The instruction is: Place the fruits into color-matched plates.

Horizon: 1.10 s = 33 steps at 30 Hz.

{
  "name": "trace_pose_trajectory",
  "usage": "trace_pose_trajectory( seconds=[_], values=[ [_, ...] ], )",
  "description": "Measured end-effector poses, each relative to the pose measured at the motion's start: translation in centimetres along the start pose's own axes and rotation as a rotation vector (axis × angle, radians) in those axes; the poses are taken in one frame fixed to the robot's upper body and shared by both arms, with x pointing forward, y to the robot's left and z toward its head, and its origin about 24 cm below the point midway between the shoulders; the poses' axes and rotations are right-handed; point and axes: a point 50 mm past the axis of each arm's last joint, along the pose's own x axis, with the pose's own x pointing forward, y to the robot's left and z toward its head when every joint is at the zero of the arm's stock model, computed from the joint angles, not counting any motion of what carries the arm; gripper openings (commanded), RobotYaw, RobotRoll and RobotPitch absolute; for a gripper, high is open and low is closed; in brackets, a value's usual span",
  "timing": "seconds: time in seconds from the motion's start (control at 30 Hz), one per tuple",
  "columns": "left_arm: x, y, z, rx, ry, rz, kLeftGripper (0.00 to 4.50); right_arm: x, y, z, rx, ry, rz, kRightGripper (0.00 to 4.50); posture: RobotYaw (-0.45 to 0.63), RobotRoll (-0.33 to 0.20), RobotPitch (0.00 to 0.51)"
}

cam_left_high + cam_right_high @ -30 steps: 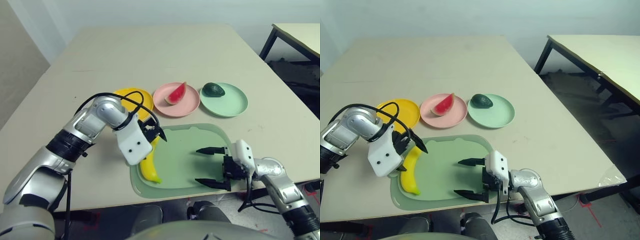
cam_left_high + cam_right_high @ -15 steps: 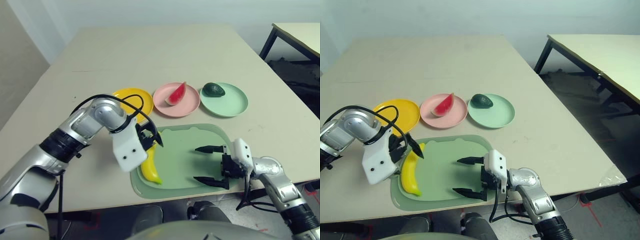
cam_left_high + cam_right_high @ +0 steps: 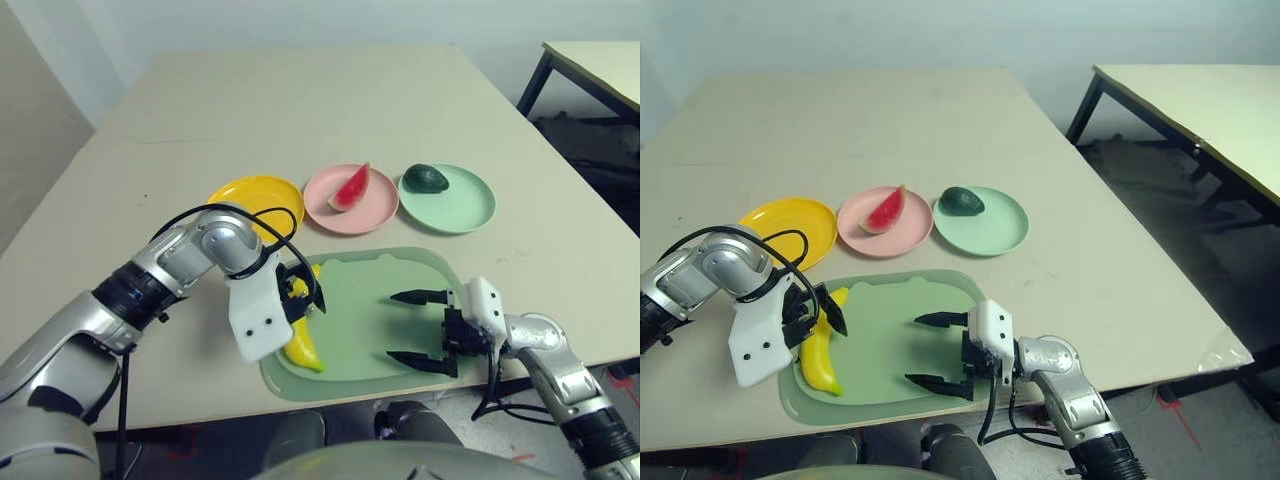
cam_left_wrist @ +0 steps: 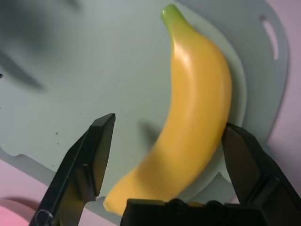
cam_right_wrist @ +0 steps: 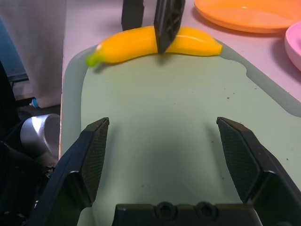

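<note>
My left gripper's fingers reach down on either side of the yellow banana, low over the green mat (image 3: pixel 370 300), so it is time to close on it now.
A yellow banana (image 3: pixel 302 338) lies along the left edge of the green mat (image 3: pixel 370 300). My left gripper (image 3: pixel 303 296) is open and low over it, one finger on each side of the banana (image 4: pixel 193 117), not closed on it. The right gripper (image 3: pixel 418 328) hangs open over the mat's right part with nothing between its fingers. Behind the mat stand three plates in a row. The yellow plate (image 3: pixel 250 192) is bare. A watermelon wedge (image 3: pixel 350 187) rests on the pink plate (image 3: pixel 335 214). The avocado (image 3: pixel 426 179) sits on the mint green plate (image 3: pixel 462 208).
The mat reaches nearly to the table's front edge. In the right wrist view the banana (image 5: pixel 155 42) lies beyond a bare stretch of mat. A second table (image 3: pixel 600 70) stands at the far right.
My left gripper has come down and toward me, from above the banana's far end to astride its middle. The banana and the right arm have stayed put.
</note>
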Motion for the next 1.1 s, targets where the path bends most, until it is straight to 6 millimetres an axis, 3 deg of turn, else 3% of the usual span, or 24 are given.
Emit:
trace_pose_trajectory(
  seconds=[0.17,0.43,0.47,0.67,0.87,0.97,1.1],
  values=[
    [0.1,0.2,-0.1,0.015,0.012,0.002,4.50,0.0,0.0,0.1,-0.004,-0.002,-0.007,4.46,0.00,0.000,0.048],
    [0.2,-0.1,-0.5,-0.028,0.008,-0.008,1.84,0.2,0.1,0.4,0.007,-0.037,-0.020,4.50,0.01,0.000,0.046],
    [0.2,-0.1,-0.5,-0.034,0.009,-0.010,1.68,0.3,0.1,0.4,0.013,-0.049,-0.026,4.50,0.01,0.000,0.046],
    [-1.7,0.3,-1.1,-0.103,0.025,0.057,1.68,0.7,0.6,0.8,0.037,-0.105,-0.058,4.50,0.01,0.000,0.049],
    [-8.0,1.9,-3.1,-0.192,0.161,0.262,1.68,0.8,0.4,1.2,0.050,-0.123,-0.141,4.50,0.02,0.000,0.048],
    [-10.0,1.2,-4.4,-0.262,0.231,0.312,1.68,0.7,0.0,1.5,0.073,-0.140,-0.236,4.50,0.03,0.000,0.048],
    [-10.5,-0.5,-6.2,-0.371,0.290,0.356,1.68,1.0,-0.3,2.6,0.097,-0.183,-0.374,4.50,0.02,0.000,0.048]
  ],
)
